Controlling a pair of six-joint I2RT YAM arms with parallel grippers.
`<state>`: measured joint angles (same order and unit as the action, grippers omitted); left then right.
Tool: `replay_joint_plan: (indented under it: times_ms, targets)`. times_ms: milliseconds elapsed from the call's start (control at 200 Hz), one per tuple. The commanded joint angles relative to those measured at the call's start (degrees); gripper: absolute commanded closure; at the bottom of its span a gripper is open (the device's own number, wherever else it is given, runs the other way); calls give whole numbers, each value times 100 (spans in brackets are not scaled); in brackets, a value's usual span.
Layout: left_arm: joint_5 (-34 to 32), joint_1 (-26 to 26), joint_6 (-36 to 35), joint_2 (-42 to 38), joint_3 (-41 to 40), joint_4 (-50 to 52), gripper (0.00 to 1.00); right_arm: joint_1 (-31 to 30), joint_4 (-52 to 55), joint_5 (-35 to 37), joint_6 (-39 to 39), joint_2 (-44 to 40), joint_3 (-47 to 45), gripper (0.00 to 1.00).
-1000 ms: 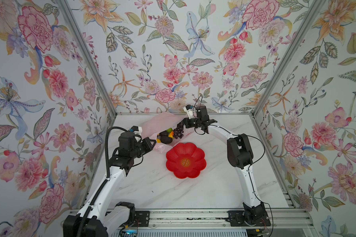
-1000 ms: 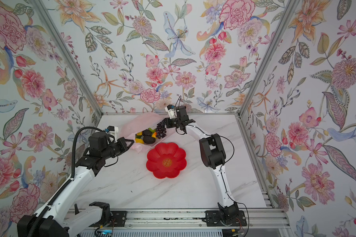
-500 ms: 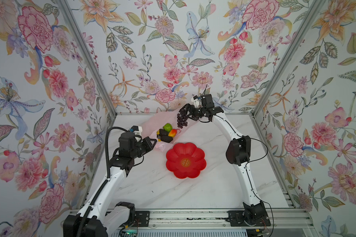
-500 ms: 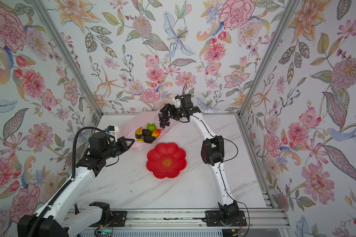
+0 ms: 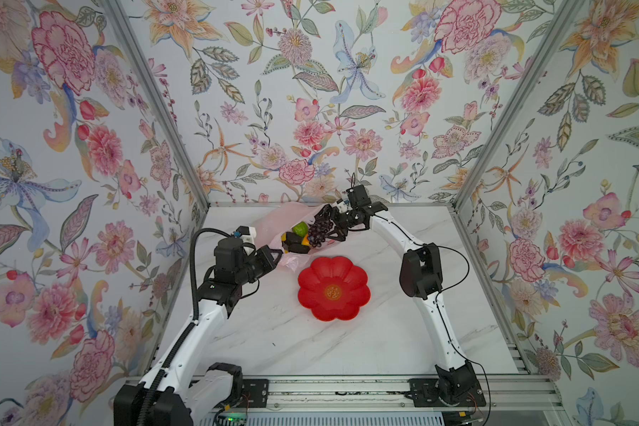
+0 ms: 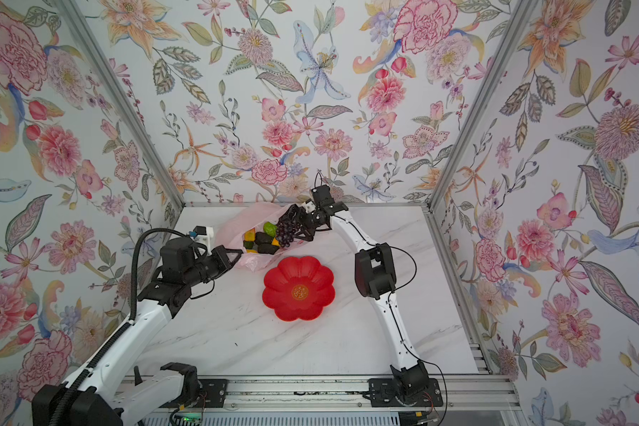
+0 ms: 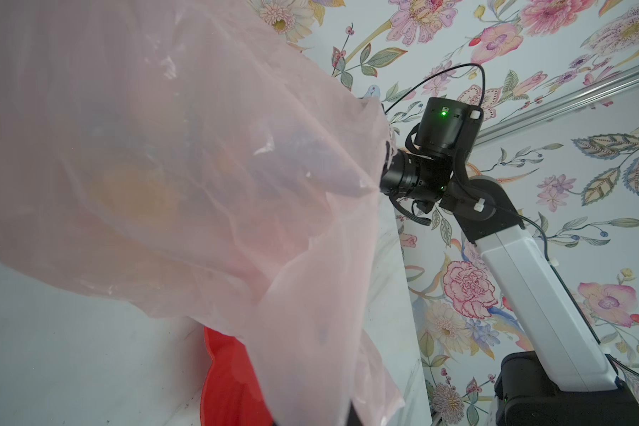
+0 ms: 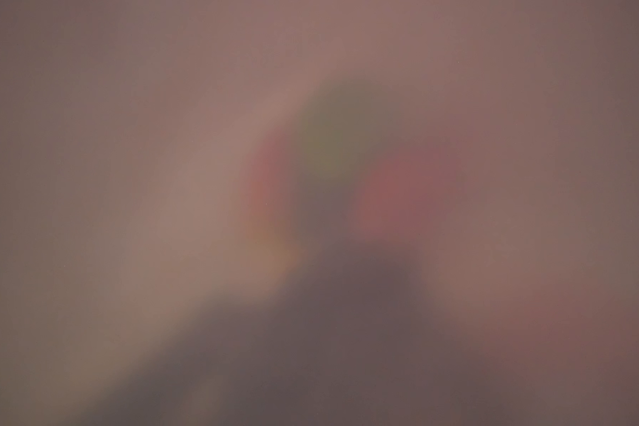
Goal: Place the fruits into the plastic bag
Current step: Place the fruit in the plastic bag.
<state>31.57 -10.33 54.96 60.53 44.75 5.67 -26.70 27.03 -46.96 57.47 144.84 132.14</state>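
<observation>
The left gripper should open now, because the avocados are inside the bag's opening and the bag's near edge would come to rest on the flat marble table beside the red plate.
The pale pink plastic bag point(image 5: 270, 221) point(image 6: 233, 225) lies at the back of the table with its mouth facing the front. My left gripper point(image 5: 275, 254) point(image 6: 237, 254) is shut on the bag's near edge, and the film drapes over the left wrist view point(image 7: 163, 147). Inside the mouth lie a green netted ball point(image 5: 300, 228) point(image 6: 269, 228), dark avocados point(image 5: 296, 240) and orange-yellow pieces. My right gripper point(image 5: 331, 225) point(image 6: 299, 225) spans the purple grape bunch point(image 5: 317, 233) point(image 6: 286, 233) with wide jaws, low at the bag's mouth. The right wrist view shows only blurred pink film with green and red smudges.
A red flower-shaped plate point(image 5: 332, 287) point(image 6: 297, 287) point(image 7: 229, 376) sits on the marble table just in front of the bag. Floral walls close in at the back and both sides. The right arm point(image 7: 532, 276) arches over from the front right.
My right gripper lifted the grape bunch toward the back wall, then lowered it to the bag's mouth among the other fruits. The left gripper kept its hold and did not move.
</observation>
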Motion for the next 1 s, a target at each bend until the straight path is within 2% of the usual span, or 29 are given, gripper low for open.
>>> replay_joint_plan:
  times_ms: [0, 60, 100, 180, 270, 430, 480, 651, 756, 856, 996]
  targets:
    - [117, -48, 19, -72, -71, -30, 100, -112, -3297, -565, 2627, -535, -1339, 1]
    - [124, -47, 16, -84, -80, -18, 100, -99, -4710, -243, 3851, -783, -2208, 1]
    - [128, -42, 12, -79, -72, -10, 100, -115, -5339, 46, 4314, -947, -2647, 1]
    - [127, -40, -49, -68, -22, 45, 100, -205, -5200, 488, 4421, -1262, -2981, 1]
    - [121, -37, -129, -44, 25, 116, 100, -274, -4963, 700, 4383, -1389, -2899, 1]
    - [95, -40, -216, 29, 71, 147, 100, -395, -3390, 572, 3169, -1325, -2024, 1]
    - [47, -35, -288, 36, 126, 223, 93, -436, -3083, 566, 2881, -1324, -1904, 1]
    - [-280, -38, -639, -67, 358, 668, 82, -520, -2310, 626, 2289, -1337, -1645, 1]
    - [-319, -31, -609, -154, 344, 690, 82, -521, -1865, 627, 1966, -1340, -1360, 1]
    - [-331, -30, -534, -249, 281, 639, 81, -529, -869, 678, 1268, -1305, -838, 1]
    - [-327, -28, -470, -334, 219, 590, 81, -582, -366, 659, 836, -1486, -847, 1]
